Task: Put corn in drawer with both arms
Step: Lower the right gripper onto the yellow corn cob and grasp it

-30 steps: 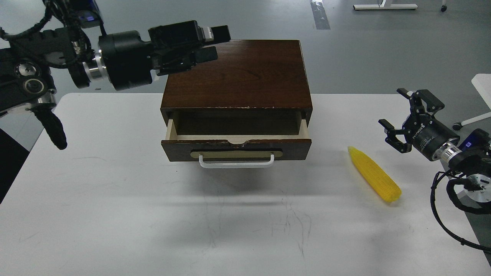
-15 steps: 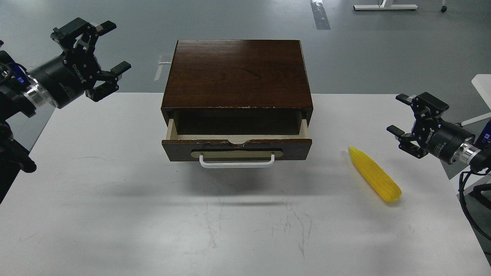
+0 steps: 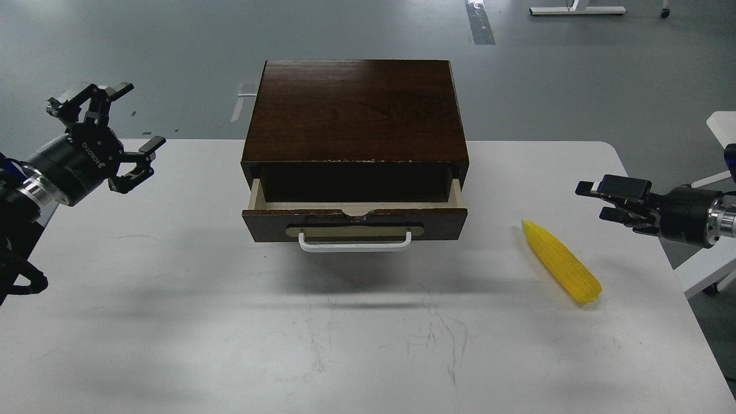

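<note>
The yellow corn's pointed end (image 3: 529,227) should stay free to go into the drawer, so my right gripper next needs to grab the corn by its thick blunt end (image 3: 580,285).
The yellow corn (image 3: 562,268) lies on the white table (image 3: 172,322) at the right, pointed end toward the box. The drawer (image 3: 354,221) of the dark brown wooden box (image 3: 355,109) stands pulled partly out, its inside empty, white bar handle toward me. My left gripper (image 3: 112,135) is open and empty, raised above the table's far left edge, well left of the box. My right gripper (image 3: 604,201) is open and empty, fingers pointing left, above the table's right side, a little behind and right of the corn.
The table's right edge (image 3: 673,270) runs just under my right wrist. A white piece of furniture (image 3: 713,253) stands beyond that edge. Grey floor lies behind the box.
My left arm has swung from beside the box's top out left and down, its gripper still open. My right gripper has turned to point left and moved slightly toward the front. Corn and drawer have not moved.
</note>
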`<state>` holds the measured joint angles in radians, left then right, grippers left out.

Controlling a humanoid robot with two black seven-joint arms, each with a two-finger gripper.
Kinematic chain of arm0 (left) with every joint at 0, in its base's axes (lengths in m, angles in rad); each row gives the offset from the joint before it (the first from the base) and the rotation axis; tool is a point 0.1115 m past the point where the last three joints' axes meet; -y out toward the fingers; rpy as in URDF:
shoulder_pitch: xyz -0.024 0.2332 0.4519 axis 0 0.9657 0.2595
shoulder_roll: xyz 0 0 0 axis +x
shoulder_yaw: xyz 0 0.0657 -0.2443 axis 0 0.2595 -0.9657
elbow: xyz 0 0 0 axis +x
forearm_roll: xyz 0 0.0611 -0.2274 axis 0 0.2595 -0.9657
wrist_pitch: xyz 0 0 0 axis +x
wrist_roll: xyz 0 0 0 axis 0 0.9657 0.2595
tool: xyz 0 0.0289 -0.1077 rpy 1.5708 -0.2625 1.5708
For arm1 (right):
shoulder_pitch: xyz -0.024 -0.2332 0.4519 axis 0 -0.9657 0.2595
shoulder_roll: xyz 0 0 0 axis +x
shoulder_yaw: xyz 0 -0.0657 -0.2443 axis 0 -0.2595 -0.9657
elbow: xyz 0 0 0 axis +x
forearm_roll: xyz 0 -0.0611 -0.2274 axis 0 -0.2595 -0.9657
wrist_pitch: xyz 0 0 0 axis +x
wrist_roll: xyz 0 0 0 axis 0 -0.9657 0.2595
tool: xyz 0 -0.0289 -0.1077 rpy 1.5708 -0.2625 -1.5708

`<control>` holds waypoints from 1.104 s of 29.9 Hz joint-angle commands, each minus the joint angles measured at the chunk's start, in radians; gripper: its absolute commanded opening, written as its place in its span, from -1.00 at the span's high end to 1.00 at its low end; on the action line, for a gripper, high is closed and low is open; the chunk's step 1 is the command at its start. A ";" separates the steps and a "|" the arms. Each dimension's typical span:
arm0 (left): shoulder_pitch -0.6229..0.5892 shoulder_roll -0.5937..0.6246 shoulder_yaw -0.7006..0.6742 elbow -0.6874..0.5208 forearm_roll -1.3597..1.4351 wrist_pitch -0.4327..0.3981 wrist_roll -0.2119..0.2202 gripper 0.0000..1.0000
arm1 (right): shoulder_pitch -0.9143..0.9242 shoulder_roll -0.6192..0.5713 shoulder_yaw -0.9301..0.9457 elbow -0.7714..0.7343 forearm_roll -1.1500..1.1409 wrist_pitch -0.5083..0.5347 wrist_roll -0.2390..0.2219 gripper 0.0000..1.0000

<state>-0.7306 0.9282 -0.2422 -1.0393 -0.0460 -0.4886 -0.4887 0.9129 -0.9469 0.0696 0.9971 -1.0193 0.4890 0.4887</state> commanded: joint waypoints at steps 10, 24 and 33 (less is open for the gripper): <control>0.031 -0.038 -0.048 0.002 0.000 0.000 0.000 -0.96 | 0.165 0.108 -0.246 -0.029 -0.286 0.000 0.000 -1.00; 0.031 -0.037 -0.057 -0.001 0.002 0.000 0.000 -0.96 | 0.207 0.223 -0.378 -0.110 -0.289 0.000 0.000 -0.87; 0.031 -0.034 -0.058 -0.002 0.003 0.000 0.000 -0.96 | 0.210 0.227 -0.422 -0.114 -0.291 0.000 0.000 0.62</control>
<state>-0.6995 0.8934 -0.3005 -1.0416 -0.0430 -0.4887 -0.4887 1.1225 -0.7181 -0.3496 0.8825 -1.3093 0.4885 0.4888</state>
